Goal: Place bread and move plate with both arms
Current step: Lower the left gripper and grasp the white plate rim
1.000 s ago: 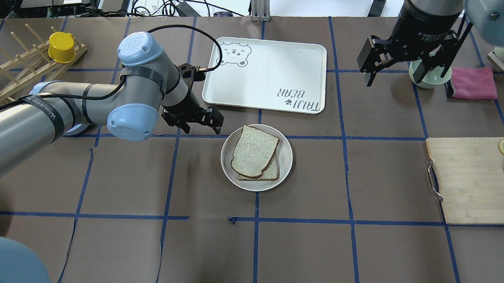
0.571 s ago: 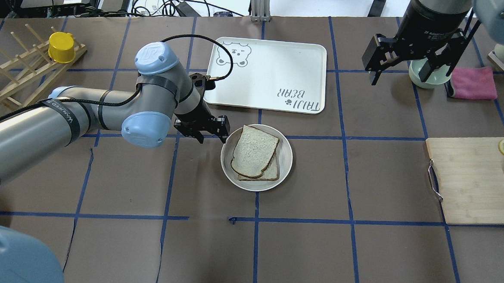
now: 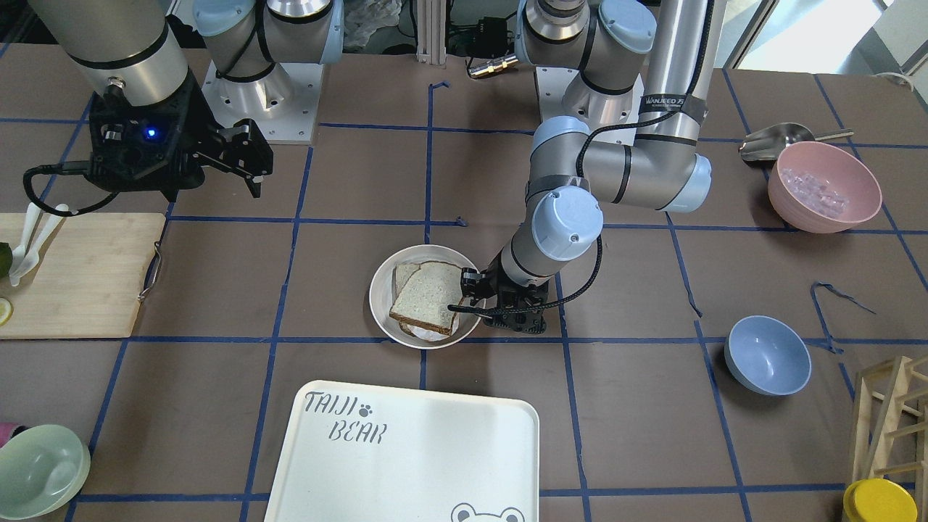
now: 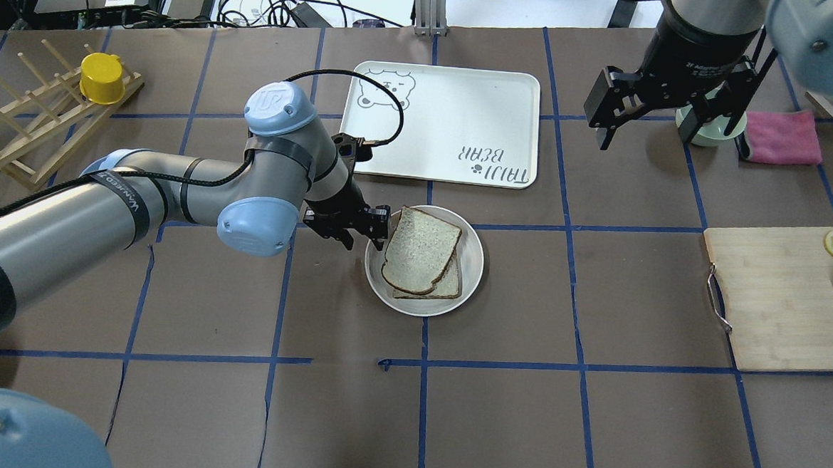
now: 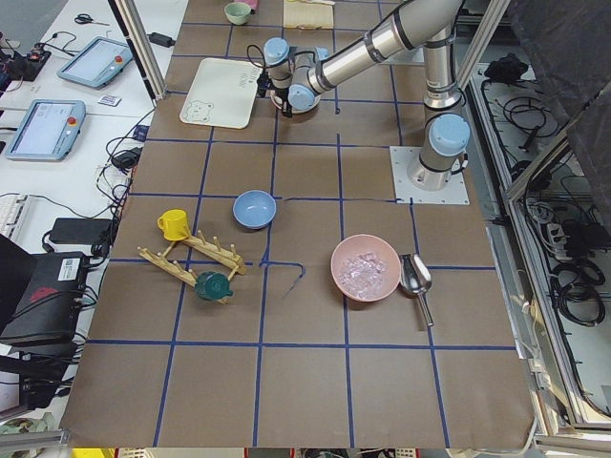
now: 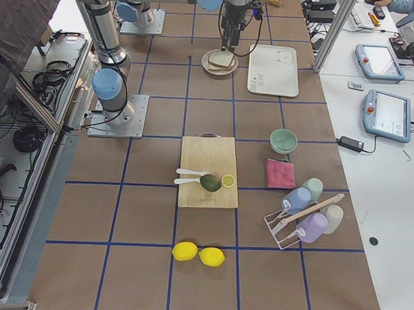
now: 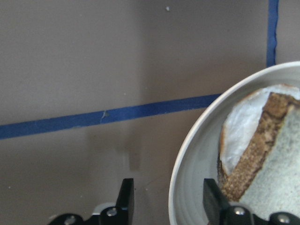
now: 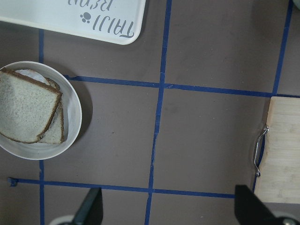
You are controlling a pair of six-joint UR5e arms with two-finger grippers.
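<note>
The left gripper grabs the plate by its rim [image 3: 479, 320] next, so the bread [image 3: 428, 299] stays untouched while the plate moves onto the tray.
The plate [image 4: 475, 257] sits mid-table, just in front of the tray. The bread [image 4: 419, 248], a dark-crusted slice, lies on it on top of a second slice [image 4: 451, 286]. My left gripper [image 4: 368, 230] is open and low at the plate's left edge. In the left wrist view its fingers [image 7: 125, 199] stand on either side of the plate's rim [image 7: 190, 173], one outside and one inside next to the bread [image 7: 276, 178]. My right gripper [image 4: 666, 115] is open and empty, high over the back right, far from the plate [image 8: 75, 112].
The "TAIJI BEAR" tray [image 4: 444, 121] lies just behind the plate. A pale green bowl [image 4: 707, 131] and a pink cloth [image 4: 782, 135] are under the right arm. A cutting board [image 4: 777, 296] lies right. A wooden rack with a yellow cup [image 4: 101, 78] stands back left.
My left gripper has moved right and down to the plate's left edge, until its fingers straddle the rim. The right gripper has shifted only slightly. Plate and bread have not moved.
</note>
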